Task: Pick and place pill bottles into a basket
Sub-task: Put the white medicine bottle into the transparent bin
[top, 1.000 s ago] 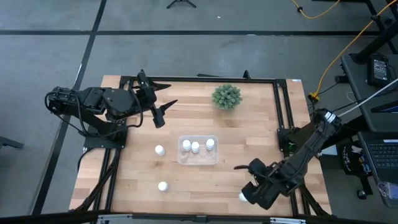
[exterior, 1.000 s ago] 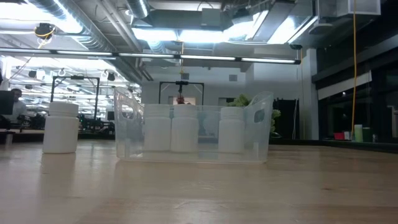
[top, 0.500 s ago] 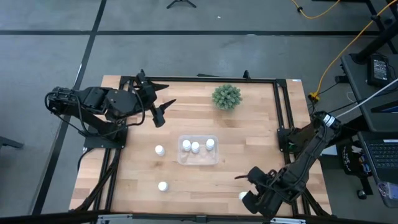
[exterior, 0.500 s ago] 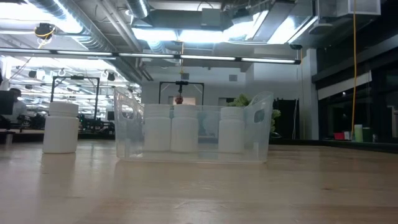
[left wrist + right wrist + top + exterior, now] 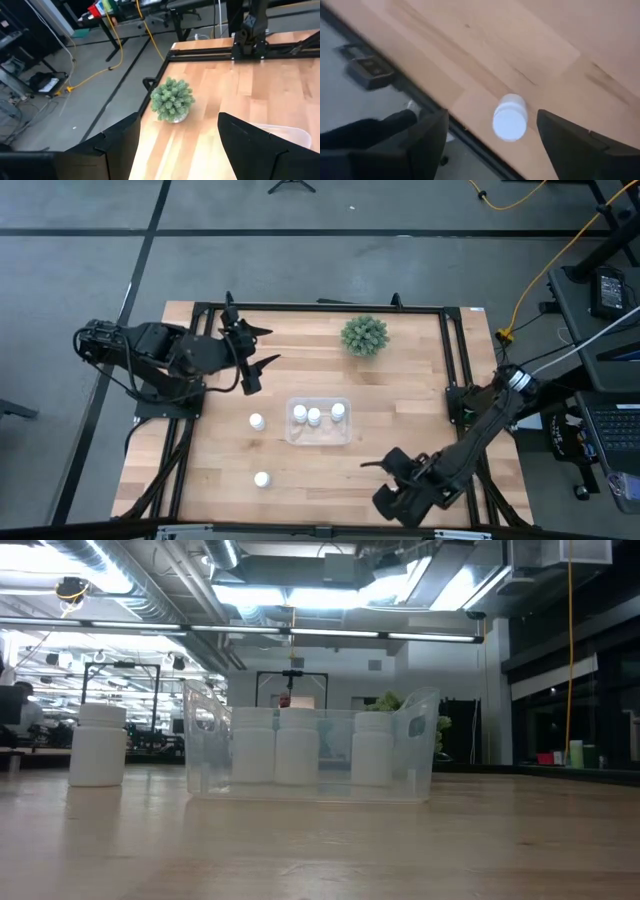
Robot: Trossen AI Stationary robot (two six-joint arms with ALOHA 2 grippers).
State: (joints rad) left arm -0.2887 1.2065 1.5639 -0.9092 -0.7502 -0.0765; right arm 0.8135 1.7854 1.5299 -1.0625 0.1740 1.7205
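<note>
This pill bottle needs to get into the clear basket, so the robot's right gripper will next grab it by its cap end.
The clear basket stands mid-table with three white pill bottles upright inside; it also shows in the low view. Two more bottles stand on the table, one left of the basket and one nearer the front. Another bottle stands close to the table's near edge; in the high view my right gripper hides it. My right gripper is open above it, one finger on either side, not touching. My left gripper is open and empty at the far left.
A green spiky plant stands at the far side, right of my left gripper. A black metal frame runs round the table. The table's near edge runs right beside the bottle under my right gripper.
My right gripper has gone toward the table's near edge and a little to the left, and now covers the bottle at the front edge in the high view. My left gripper has shifted slightly toward the near edge. The bottles and the basket have not moved.
</note>
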